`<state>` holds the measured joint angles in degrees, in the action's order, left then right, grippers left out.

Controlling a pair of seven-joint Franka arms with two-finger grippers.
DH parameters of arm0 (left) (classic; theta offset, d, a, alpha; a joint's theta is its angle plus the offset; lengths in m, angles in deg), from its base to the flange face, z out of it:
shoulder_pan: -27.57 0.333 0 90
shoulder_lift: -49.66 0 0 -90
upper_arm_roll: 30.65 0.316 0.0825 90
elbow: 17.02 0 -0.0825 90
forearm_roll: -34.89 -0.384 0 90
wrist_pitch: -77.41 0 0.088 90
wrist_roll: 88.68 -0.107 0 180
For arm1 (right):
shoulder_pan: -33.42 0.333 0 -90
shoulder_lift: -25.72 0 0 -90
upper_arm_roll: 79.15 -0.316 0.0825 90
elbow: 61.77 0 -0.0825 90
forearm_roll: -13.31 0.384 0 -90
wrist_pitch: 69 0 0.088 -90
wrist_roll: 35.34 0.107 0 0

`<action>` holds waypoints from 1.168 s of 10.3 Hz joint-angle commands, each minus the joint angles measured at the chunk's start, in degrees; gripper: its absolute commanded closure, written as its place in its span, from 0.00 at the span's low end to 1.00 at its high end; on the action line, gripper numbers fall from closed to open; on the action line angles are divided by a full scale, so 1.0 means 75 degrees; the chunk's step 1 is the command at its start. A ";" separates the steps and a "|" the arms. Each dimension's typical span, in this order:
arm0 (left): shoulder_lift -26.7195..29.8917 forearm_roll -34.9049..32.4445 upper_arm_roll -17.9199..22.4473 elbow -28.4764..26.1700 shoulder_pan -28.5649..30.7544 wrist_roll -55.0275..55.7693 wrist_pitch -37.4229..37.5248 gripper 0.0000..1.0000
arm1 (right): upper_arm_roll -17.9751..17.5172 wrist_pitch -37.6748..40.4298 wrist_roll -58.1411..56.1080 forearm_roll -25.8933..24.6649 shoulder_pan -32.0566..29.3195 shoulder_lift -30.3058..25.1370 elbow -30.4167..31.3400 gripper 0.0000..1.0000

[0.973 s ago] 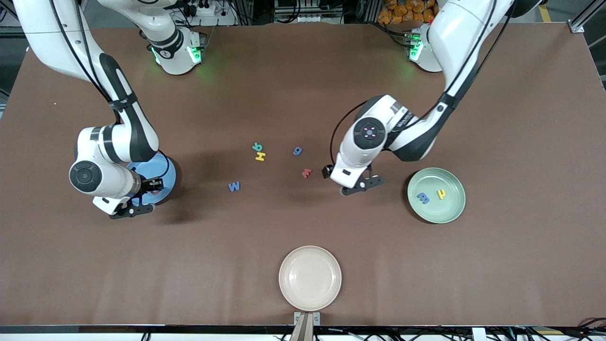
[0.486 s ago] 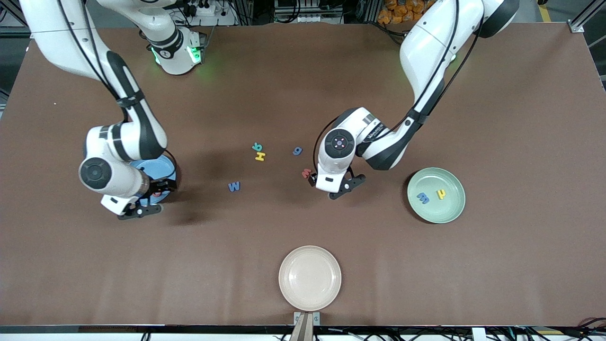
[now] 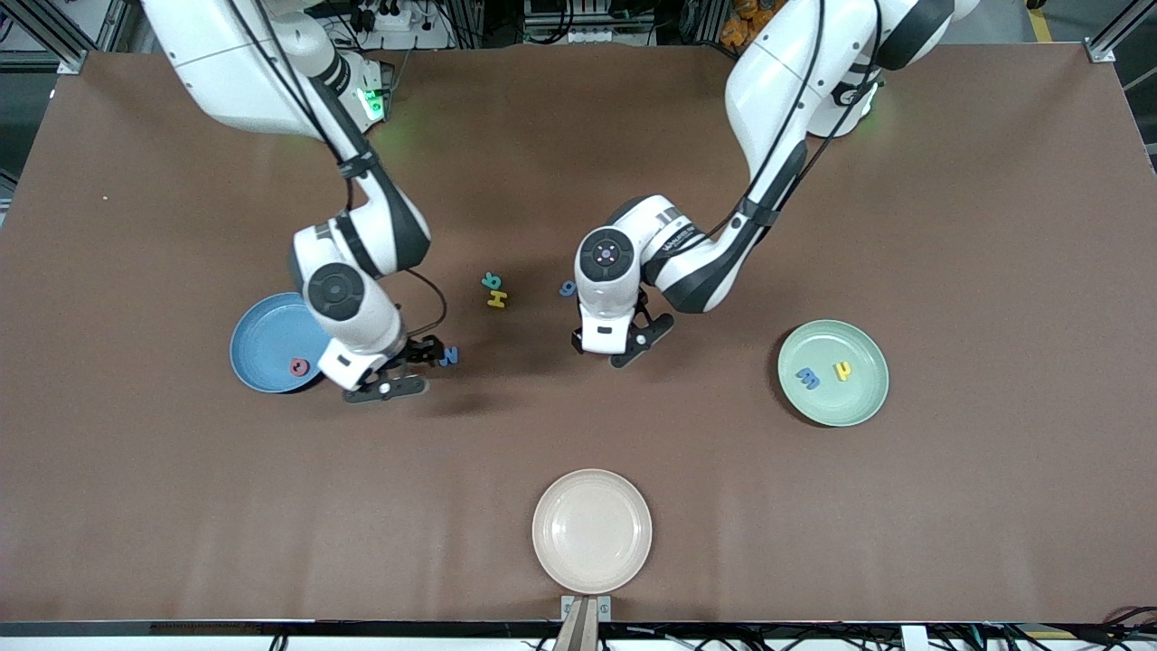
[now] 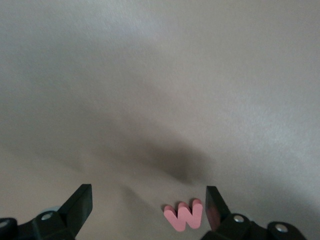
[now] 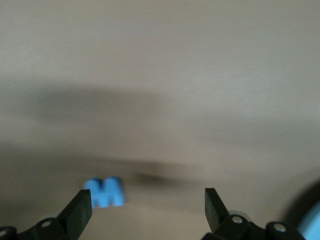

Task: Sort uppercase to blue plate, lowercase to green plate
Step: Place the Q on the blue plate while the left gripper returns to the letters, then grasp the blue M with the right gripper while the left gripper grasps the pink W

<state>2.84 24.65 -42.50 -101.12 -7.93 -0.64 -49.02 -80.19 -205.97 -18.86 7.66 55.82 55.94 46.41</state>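
The right gripper isn't ready to close on the M yet and has to come down first, because bare tabletop shows between a finger and its shadow above the blue M [image 3: 449, 356] [image 5: 105, 193].
The blue plate [image 3: 258, 339] holds a red round uppercase letter [image 3: 296, 366]. My right gripper [image 3: 407, 368] is open and low over the table beside the blue angular M [image 3: 448, 355]. In the right wrist view that M [image 5: 105, 192] lies just inside one fingertip of the right gripper [image 5: 147, 202]. My left gripper [image 3: 607, 351] is open over the red lowercase w [image 4: 184, 216], which the front view hides; the w lies close to one finger of the left gripper [image 4: 147, 202]. The green plate [image 3: 859, 398] holds a blue m [image 3: 807, 378] and a small yellow letter [image 3: 841, 370].
A teal curly letter [image 3: 490, 280], a yellow H [image 3: 496, 298] and a blue g [image 3: 567, 288] lie mid-table between the two arms. A cream plate [image 3: 592, 531] sits near the table's front edge. The blue plate's rim [image 5: 312, 220] shows in the right wrist view.
My right gripper opened, left the red letter on the blue plate and moved over to the blue M. My left gripper moved from near the green plate to over the red w.
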 commanded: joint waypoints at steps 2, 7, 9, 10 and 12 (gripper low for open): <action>-0.0168 -0.0193 0.0103 0.0374 -0.0129 0.0238 -0.0006 0.00 | 0.0022 -0.0158 0.0029 0.0456 0.0106 0.0154 -0.0057 0.00; -0.0555 -0.0217 0.0127 0.0655 -0.0246 0.0261 -0.0463 0.08 | 0.0022 -0.1411 0.0029 0.0600 0.0188 0.0494 0.0411 0.00; -0.0613 -0.0205 0.0139 0.0702 -0.0246 0.0261 -0.0545 0.09 | 0.0010 -0.1331 0.0296 0.0600 0.0246 0.0506 0.0459 0.00; -0.0683 -0.0217 0.0139 0.0772 -0.0246 0.0261 -0.0557 0.09 | 0.0010 -0.1331 0.0472 0.0600 0.0328 0.0506 0.0471 0.00; -0.0684 -0.0217 0.0139 0.0773 -0.0246 0.0261 -0.0569 0.10 | 0.0010 -0.1331 0.0545 0.0588 0.0376 0.0495 0.0482 0.00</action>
<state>-1.19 24.65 -42.01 -97.06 -9.02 -0.54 -53.08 -80.28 -215.66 -15.75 11.26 58.05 60.54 49.04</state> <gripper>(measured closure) 0.093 0.000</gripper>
